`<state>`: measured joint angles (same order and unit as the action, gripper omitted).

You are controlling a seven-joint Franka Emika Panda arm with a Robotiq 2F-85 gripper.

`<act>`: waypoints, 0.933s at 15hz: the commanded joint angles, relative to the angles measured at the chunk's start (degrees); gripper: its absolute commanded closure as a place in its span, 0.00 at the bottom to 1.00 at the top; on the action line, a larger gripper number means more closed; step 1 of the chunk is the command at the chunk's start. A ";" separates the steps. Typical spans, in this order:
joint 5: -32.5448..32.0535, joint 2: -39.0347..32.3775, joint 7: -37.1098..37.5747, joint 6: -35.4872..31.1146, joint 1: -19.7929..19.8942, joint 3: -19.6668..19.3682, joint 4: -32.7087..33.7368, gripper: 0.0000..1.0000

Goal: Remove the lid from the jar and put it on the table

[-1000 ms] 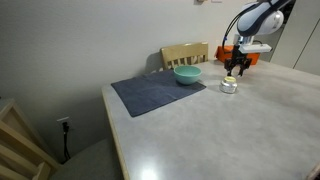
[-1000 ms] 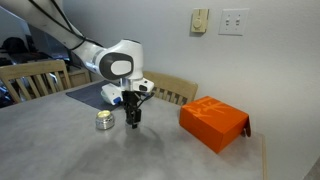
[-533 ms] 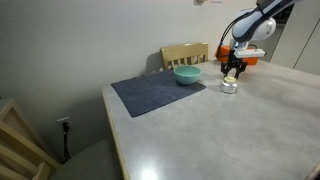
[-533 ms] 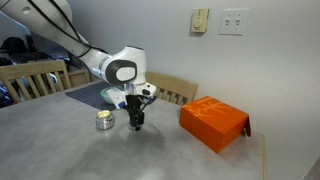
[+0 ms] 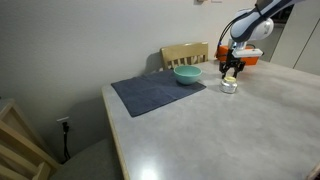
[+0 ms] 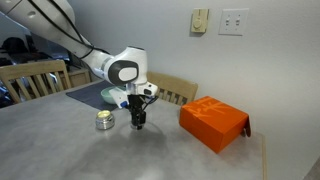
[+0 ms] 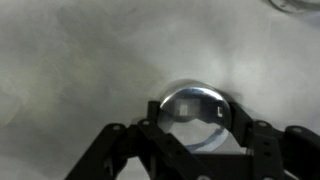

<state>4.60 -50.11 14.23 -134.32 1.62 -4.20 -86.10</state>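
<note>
The lid would settle on the tabletop if I let go now, so I will open my gripper. Dark shadow hugs the lid's rim (image 7: 196,89) between my gripper's fingers, close against the tabletop.
The small glass jar (image 6: 103,121) stands on the pale table (image 6: 60,150), and also shows in an exterior view (image 5: 228,86). My gripper (image 6: 137,120) hangs just above the table beside the jar, a short way toward the orange box; it shows in both exterior views (image 5: 232,71). In the wrist view the round silvery lid (image 7: 195,108) sits between my two fingers (image 7: 196,128), which are shut on its sides over the bare tabletop. The lid shows as a small silvery disc under my fingers in one exterior view.
An orange box (image 6: 213,123) lies on the table past the gripper. A teal bowl (image 5: 187,75) sits on a blue-grey cloth mat (image 5: 155,93). Wooden chairs (image 5: 184,54) stand at the table's far side.
The gripper has shifted slightly sideways, away from the jar, with the lid still held. The jar has not moved.
</note>
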 commanded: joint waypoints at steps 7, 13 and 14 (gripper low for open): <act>0.31 -0.40 -0.28 4.60 0.49 -0.08 1.93 0.00; 0.68 3.28 -1.43 4.05 0.59 0.56 -1.27 0.00; 0.98 4.72 -1.92 4.06 0.66 1.02 -2.61 0.00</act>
<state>4.60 -49.57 14.11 -131.31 1.65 -4.28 -85.17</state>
